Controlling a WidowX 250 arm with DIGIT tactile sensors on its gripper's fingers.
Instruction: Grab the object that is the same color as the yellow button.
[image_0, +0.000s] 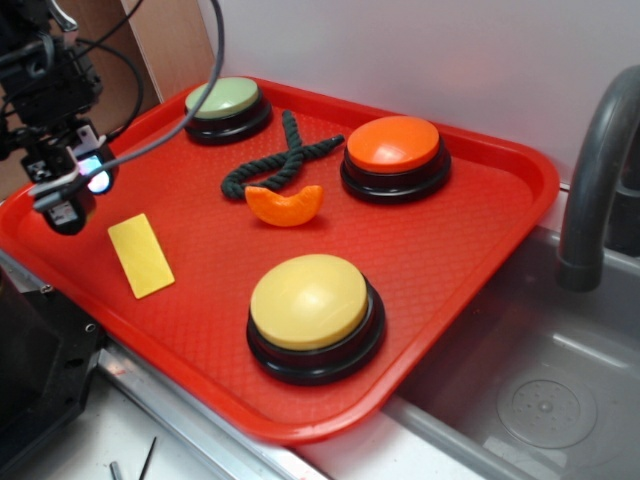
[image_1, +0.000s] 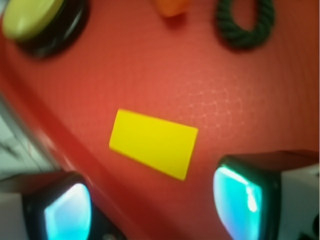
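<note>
The yellow object (image_1: 152, 142) is ahead of my fingers above the red tray in the wrist view, so my gripper should lower about 5 cm before closing on it.
The yellow object (image_0: 141, 255) is a small flat rectangular block lying on the red tray's (image_0: 470, 250) left side; in the wrist view the yellow object (image_1: 154, 143) lies just ahead of the fingers. The large yellow button (image_0: 310, 302) on a black base stands near the tray's front edge, and in the wrist view the yellow button (image_1: 32, 17) shows at the top left. My gripper (image_0: 72, 190) hovers above the tray's left rim, a little behind and left of the block. From the wrist my gripper (image_1: 152, 207) is open, with only bare tray between its glowing cyan pads.
An orange button (image_0: 393, 146) stands at the back right, a pale green button (image_0: 222, 98) at the back left. A dark green rope (image_0: 280, 160) and an orange crescent (image_0: 285, 205) lie mid-tray. A steel sink (image_0: 540, 400) and grey faucet (image_0: 600, 170) are on the right.
</note>
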